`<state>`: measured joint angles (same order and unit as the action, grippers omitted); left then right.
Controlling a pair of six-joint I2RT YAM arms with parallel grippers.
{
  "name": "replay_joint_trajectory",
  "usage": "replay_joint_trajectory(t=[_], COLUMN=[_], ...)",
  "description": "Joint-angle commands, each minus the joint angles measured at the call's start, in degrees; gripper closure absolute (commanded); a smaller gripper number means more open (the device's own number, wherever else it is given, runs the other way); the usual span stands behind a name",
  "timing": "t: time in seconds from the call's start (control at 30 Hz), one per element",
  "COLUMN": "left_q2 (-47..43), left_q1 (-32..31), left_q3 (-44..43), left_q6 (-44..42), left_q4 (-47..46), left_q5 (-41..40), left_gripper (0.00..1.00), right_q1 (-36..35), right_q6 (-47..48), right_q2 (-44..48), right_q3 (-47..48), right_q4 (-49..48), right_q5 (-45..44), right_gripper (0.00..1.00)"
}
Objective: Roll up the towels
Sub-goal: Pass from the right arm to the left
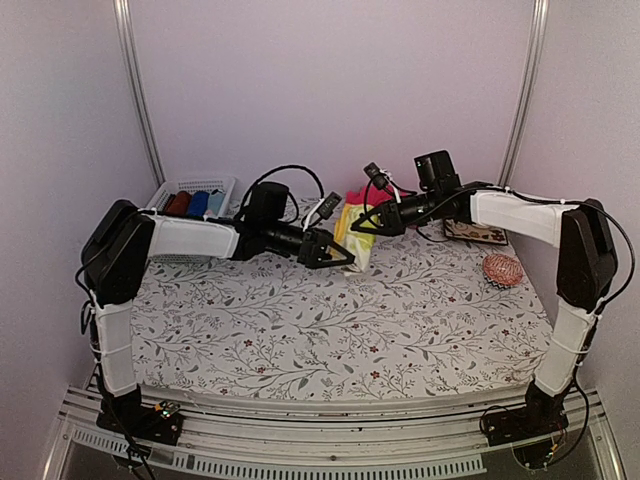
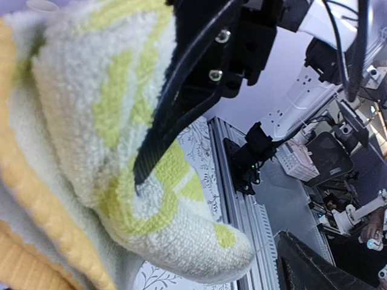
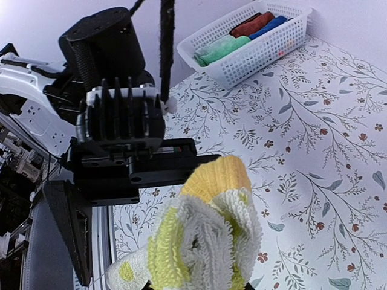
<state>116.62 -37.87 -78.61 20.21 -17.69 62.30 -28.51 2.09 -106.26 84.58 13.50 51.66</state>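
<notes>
The left gripper grabs the lime-yellow towel's loose end [image 1: 356,261] [image 2: 192,244] across the roll next, opposite my right gripper, to place the towel rolled in the basket.
The lime-yellow towel [image 1: 355,238] is bunched into a loose roll and held off the floral tablecloth at the back middle. My right gripper [image 1: 366,224] is shut on its upper end; in the right wrist view the rolled end [image 3: 199,241] hides the fingers of my right gripper [image 3: 193,269]. My left gripper [image 1: 338,258] stands open, its jaws wide around the towel's lower end [image 2: 181,235]. One left finger [image 2: 320,266] shows clear of the cloth. The hot pink towel [image 1: 368,195] lies just behind the grippers, mostly hidden.
A white basket [image 1: 190,186] with dark red, blue and green cloth rolls [image 3: 233,45] stands at the back left. A round red-orange patterned bowl [image 1: 502,269] stands at the right, with a dark flat board [image 1: 478,232] behind it. Walls close in on both sides.
</notes>
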Motion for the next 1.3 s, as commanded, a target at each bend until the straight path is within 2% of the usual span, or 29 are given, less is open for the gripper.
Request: replay_joint_trajectory(t=[0.0,0.2,0.43,0.57,0.73,0.97,1.03,1.1,1.2,1.27], left_q2=[0.28,0.49,1.84,2.83,3.87,3.69,3.69,3.64,3.25,2.75], left_q1=[-1.94,-2.60,-4.16,-4.88,-5.27,-5.19,-5.14,-5.03,-4.79,-4.16], left_q3=[-6.87,-6.98,-10.31,-12.83,-14.68,-15.02,-15.36,-15.74,-15.87,-15.68], left_q6=[-8.77,-7.50,-12.05,-13.94,-14.77,-14.00,-13.82,-13.63,-13.35,-13.08], left_q4=[15.11,12.49,19.39,23.67,27.11,27.80,28.02,28.47,29.11,29.67], left_q5=[-9.55,-11.99,-18.15,-22.77,-26.26,-27.28,-27.33,-27.20,-27.48,-27.94], left_gripper=[0.03,0.03,0.09,0.19,0.49,0.58,0.63,0.75,0.83,0.84], right_q1=[-0.51,-1.36,-1.67,-1.79,-2.07,-2.20,-2.17,-2.16,-2.04,-1.58], right_q6=[-4.15,-6.66,-10.07,-11.64,-13.65,-13.87,-14.23,-14.47,-14.65,-14.74], right_q2=[-1.32,-1.93,-1.90,-2.90,-3.74,-3.87,-3.83,-3.61,-3.09,-2.64], right_q3=[3.15,2.83,4.02,5.36,6.03,5.97,6.03,5.98,6.04,5.97], right_q4=[2.25,2.37,2.18,3.67,4.73,5.49,5.41,5.29,5.42,5.66], right_q5=[-7.07,-8.39,-7.37,-8.37,-10.59,-13.03,-13.39,-13.95,-14.80,-14.34], right_gripper=[0.94,0.92,0.92,0.92,0.92,0.91,0.89,0.79,0.65,0.57])
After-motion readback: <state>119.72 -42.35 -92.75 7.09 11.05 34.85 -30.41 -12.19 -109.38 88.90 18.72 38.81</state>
